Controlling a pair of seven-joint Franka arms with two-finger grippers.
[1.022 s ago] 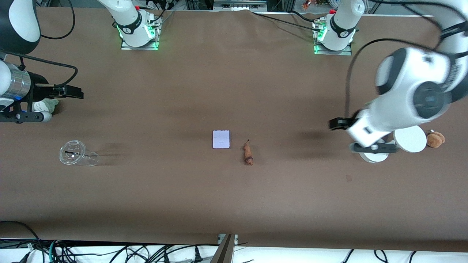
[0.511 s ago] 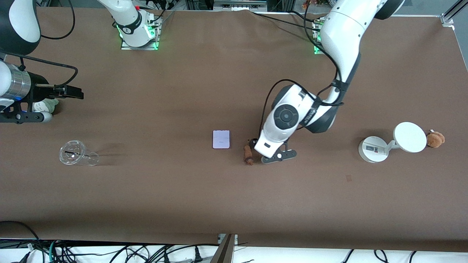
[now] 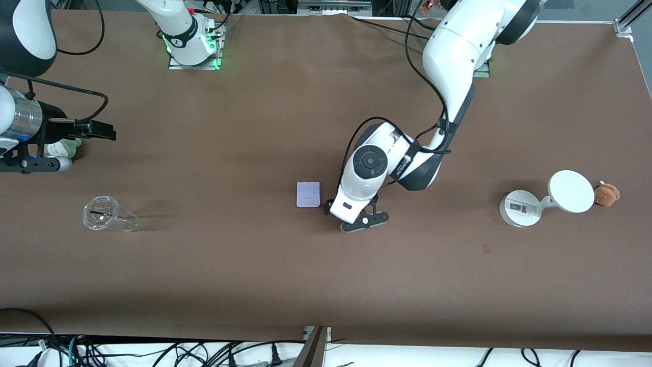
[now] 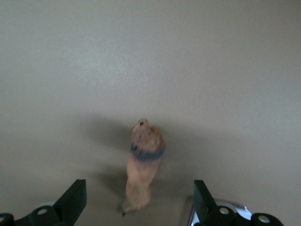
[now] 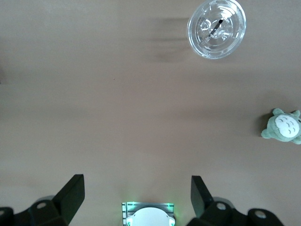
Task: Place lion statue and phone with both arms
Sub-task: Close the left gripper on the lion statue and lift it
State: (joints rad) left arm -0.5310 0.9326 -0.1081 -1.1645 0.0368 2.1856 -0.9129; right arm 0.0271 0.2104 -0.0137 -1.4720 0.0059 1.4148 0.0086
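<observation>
I need to place the lion statue, so I should grab it next with my left gripper by the lion statue's body behind the dark mane band.
The lion statue lies on the brown table, orange-brown with a dark mane band. In the left wrist view it sits between the two open fingers of my left gripper, apart from both. In the front view my left gripper is low over the table's middle and hides the lion. The phone, a pale lavender slab, lies flat just beside that gripper, toward the right arm's end. My right gripper waits open and empty at the right arm's end; it also shows in the right wrist view.
A clear plastic cup stands upright at the right arm's end, near a green-white plush. A white round-disc stand and a brown plush toy stand at the left arm's end.
My left arm has swung from over the white stand to the table's middle and come down over the lion statue, now covering it in the front view. The right arm has not moved.
</observation>
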